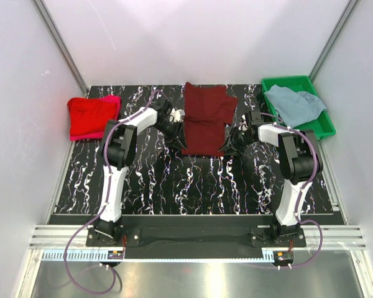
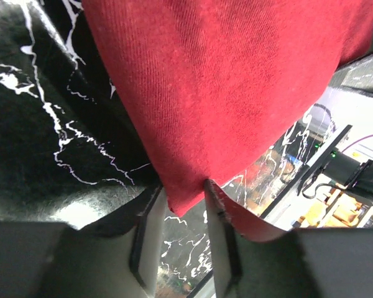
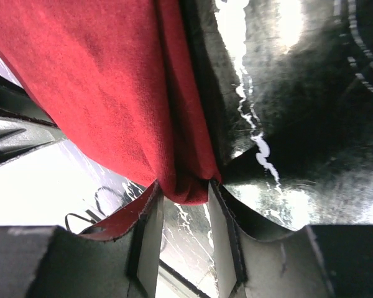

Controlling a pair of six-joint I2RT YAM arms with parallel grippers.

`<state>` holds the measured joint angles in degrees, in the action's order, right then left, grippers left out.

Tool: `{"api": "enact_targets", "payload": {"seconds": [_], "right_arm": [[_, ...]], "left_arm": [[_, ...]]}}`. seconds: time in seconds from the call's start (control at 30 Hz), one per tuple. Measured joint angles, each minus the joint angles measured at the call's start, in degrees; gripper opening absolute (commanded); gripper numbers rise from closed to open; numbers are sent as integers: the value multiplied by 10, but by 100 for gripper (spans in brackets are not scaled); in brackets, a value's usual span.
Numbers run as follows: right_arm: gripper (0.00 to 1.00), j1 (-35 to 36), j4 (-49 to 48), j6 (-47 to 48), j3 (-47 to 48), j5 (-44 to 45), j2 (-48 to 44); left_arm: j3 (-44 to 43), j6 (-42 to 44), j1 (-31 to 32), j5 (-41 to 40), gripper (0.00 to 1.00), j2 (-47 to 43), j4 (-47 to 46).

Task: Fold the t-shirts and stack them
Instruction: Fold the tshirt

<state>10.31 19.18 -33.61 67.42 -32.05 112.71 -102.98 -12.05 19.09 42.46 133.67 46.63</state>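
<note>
The dark maroon t-shirt [image 1: 204, 121] should be grabbed next with my right gripper by its near corner [image 1: 222, 154], opposite the t-shirt's corner at my left gripper. Then I will fold the t-shirt's near edge over evenly.
The dark maroon t-shirt [image 1: 204, 121] lies in a rough rectangle, with a sleeve out to the right, at the table's middle back. My left gripper [image 1: 174, 140] is at its near left corner and my right gripper [image 1: 230, 146] at its near right corner. In the left wrist view the shirt's corner [image 2: 236, 93] dips between the fingertips of the left gripper [image 2: 183, 186], jaws apart with table showing between them. In the right wrist view a bunched fold [image 3: 180, 180] sits between the tips of the right gripper [image 3: 183, 189], jaws also apart. A bright red t-shirt [image 1: 90, 115] lies folded on a pink one [image 1: 82, 135] at far left.
A green tray [image 1: 323, 127] at the back right holds the crumpled grey-blue t-shirt [image 1: 292, 104]. The black marbled tabletop [image 1: 193, 186] lies bare in front of the maroon shirt. White walls enclose the table on three sides.
</note>
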Motion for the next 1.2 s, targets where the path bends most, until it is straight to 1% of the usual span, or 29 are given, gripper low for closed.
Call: {"api": "enact_targets", "payload": {"seconds": [0.03, 0.07, 0.27, 0.37, 0.4, 0.43, 0.5, 0.73, 1.2], "right_arm": [[44, -2, 0, -2, 0, 0, 0], [46, -3, 0, -4, -1, 1, 0], [43, -4, 4, -4, -1, 2, 0], [47, -5, 9, 2, -1, 5, -2], [48, -5, 12, 4, 0, 7, -4], [50, -5, 16, 7, 0, 11, -6], [50, -5, 25, 13, 1, 19, -10], [50, -5, 61, 42, 5, 59, -25], [50, -6, 75, 68, 5, 76, -53]], "left_arm": [[0, 0, 0, 0, 34, 0, 0], [2, 0, 1, 0, 34, 0, -1], [8, -1, 1, 7, 35, 0, -3], [12, -2, 1, 10, 42, -1, -2], [13, -1, 1, 11, 47, -3, -2], [14, -2, 1, 11, 49, -5, -1], [14, -2, 2, 9, 51, -9, 3], [17, -2, 4, 3, 52, -13, 3], [42, -16, 16, 18, 52, -23, 0]]}}
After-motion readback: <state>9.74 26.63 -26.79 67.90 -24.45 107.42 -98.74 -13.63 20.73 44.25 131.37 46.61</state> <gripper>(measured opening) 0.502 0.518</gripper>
